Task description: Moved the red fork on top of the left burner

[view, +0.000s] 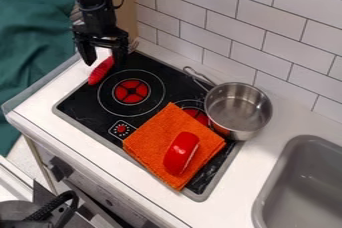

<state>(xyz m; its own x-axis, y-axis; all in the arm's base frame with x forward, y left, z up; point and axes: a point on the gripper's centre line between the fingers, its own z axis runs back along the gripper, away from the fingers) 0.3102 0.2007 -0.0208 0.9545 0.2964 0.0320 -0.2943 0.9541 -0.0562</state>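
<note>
My gripper needs to take hold of the handle of the red fork [101, 71] next, so that it can move the fork onto the uncovered burner.
At the upper left, my gripper [103, 61] hangs over the back left corner of the stove with its two fingers apart. The red fork [101, 71] lies slantwise at the stove's left edge, its red handle toward the front and its metal tines toward the wall. The gripper covers part of its middle; whether they touch I cannot tell. Right of the fork's handle is the left burner [131, 91], a red disc with a white ring around it and nothing on it.
An orange cloth [150, 139] covers much of the stove's right side, with a red curved object [181, 153] on it. A metal pot [238, 110] stands behind the cloth, its handle toward the tiled wall [234, 27]. The grey sink [304, 184] is at the right.
</note>
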